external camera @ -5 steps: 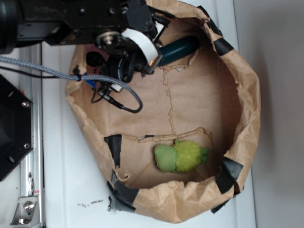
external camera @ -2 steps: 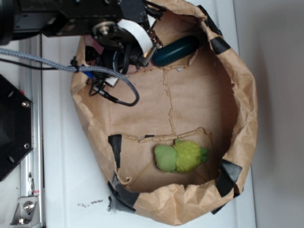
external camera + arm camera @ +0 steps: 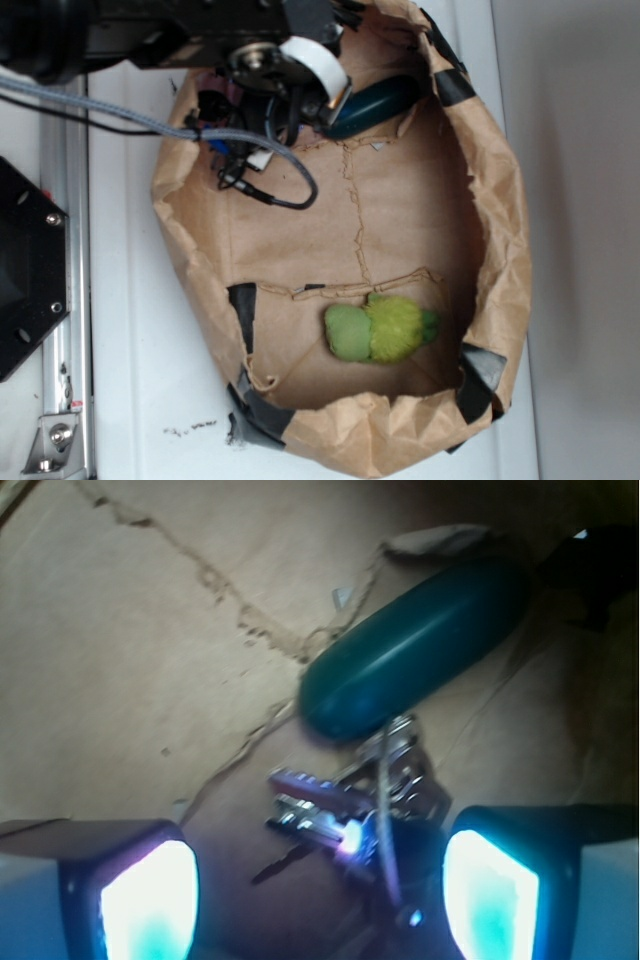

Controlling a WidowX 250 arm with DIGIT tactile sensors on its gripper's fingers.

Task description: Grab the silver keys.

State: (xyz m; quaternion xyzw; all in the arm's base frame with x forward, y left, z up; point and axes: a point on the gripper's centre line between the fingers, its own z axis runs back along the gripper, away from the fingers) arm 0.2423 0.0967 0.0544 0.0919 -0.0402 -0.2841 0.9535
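Note:
My gripper will next lift all the silver keys out of the paper bag by their thin wire loop.
The silver keys, several flat keys on a ring, lie on the brown paper floor just below the dark teal oval. My gripper is open, its two glowing pads standing left and right of the bunch, the keys nearer the right one. In the exterior view the arm hides the keys; the gripper hangs over the bag's top left, beside the teal oval.
A brown paper bag with rolled-down walls and black tape patches encloses everything. A green plush toy lies at its lower middle. Cables droop from the arm. A black block stands at the left.
The arm has shifted right and toward the bag's top wall, its open gripper hovering over the keys. The bag's right wall has changed shape slightly.

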